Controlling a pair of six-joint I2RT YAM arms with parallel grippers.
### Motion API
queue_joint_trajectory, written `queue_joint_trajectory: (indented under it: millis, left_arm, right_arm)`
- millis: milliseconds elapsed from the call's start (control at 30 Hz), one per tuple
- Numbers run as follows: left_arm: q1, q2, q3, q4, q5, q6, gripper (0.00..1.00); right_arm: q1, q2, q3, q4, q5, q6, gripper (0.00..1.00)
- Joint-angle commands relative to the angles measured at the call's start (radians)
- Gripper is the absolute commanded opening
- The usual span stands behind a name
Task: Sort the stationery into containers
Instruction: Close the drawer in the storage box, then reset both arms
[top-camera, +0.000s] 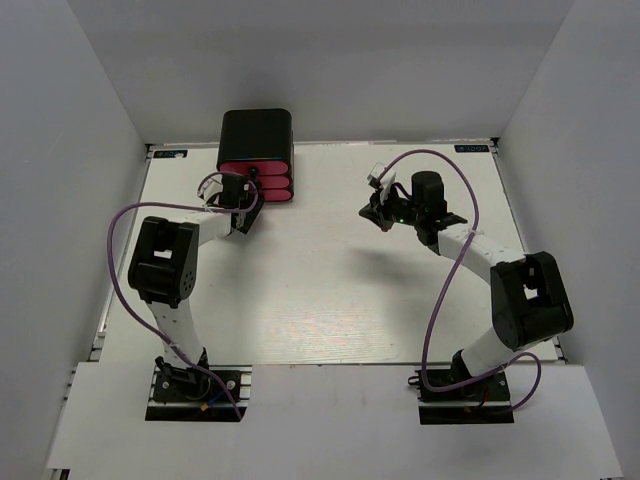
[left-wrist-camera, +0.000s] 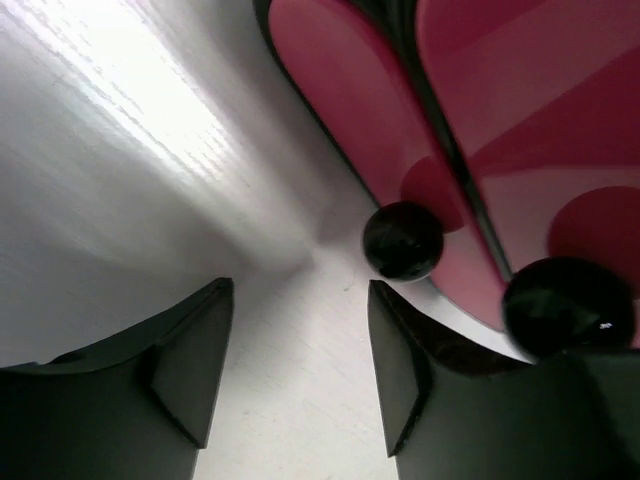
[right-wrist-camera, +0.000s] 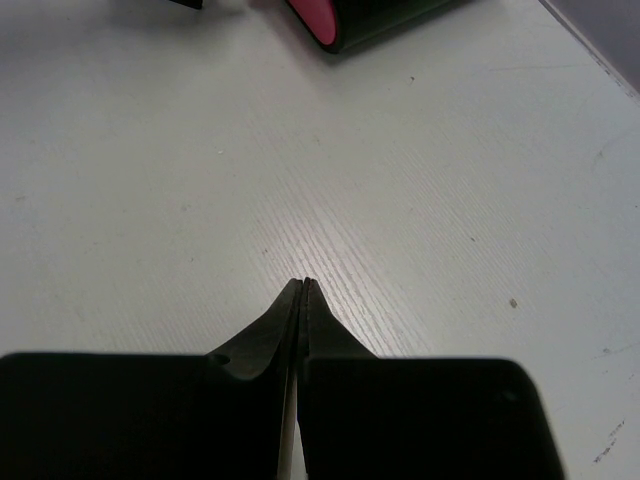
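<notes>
My right gripper would go up alone if I lifted it now, because its fingers are shut and empty above the table.
The glossy black cabinet (top-camera: 256, 135) stands at the back of the table, left of centre, with its three pink drawers (top-camera: 255, 181) facing me, and they look closed. My left gripper (top-camera: 247, 203) is open and empty just in front of the drawers. In the left wrist view its jaws (left-wrist-camera: 298, 290) stand apart over bare table, with two round black knobs (left-wrist-camera: 402, 241) on the pink fronts (left-wrist-camera: 340, 90) just ahead and to the right. My right gripper (top-camera: 376, 212) is shut and empty (right-wrist-camera: 305, 283) above the table at the right. No stationery is in view.
The white table (top-camera: 330, 290) is enclosed by grey walls on three sides. A corner of the cabinet (right-wrist-camera: 380, 25) shows at the top of the right wrist view. Purple cables loop from both arms.
</notes>
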Motion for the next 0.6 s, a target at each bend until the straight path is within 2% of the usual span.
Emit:
queue_joint_trajectory:
  millis: [0, 200, 300, 367, 400, 567]
  left_arm:
    - [0.002, 0.002, -0.034, -0.020, -0.007, -0.006, 0.65]
    - [-0.009, -0.130, -0.206, 0.022, 0.026, -0.006, 0.62]
    - [-0.009, -0.205, -0.327, 0.046, 0.053, -0.006, 0.62]
    - [-0.009, -0.294, -0.407, 0.046, 0.053, 0.017, 0.66]
    - [-0.009, -0.326, -0.431, 0.037, 0.062, 0.033, 0.69]
    - [0.002, -0.547, -0.560, 0.008, 0.062, 0.209, 0.97]
  right_arm:
    - [-0.008, -0.034, -0.006, 0.007, -0.024, -0.019, 0.00]
    - [-0.011, -0.039, -0.011, -0.014, -0.029, -0.037, 0.01]
    - [-0.011, -0.041, -0.016, -0.022, -0.032, -0.043, 0.15]
    - [-0.008, -0.042, -0.019, -0.033, -0.038, -0.051, 0.29]
    - [-0.009, -0.045, -0.019, -0.037, -0.035, -0.052, 0.32]
    - [-0.009, -0.053, -0.019, -0.106, -0.079, -0.086, 0.60]
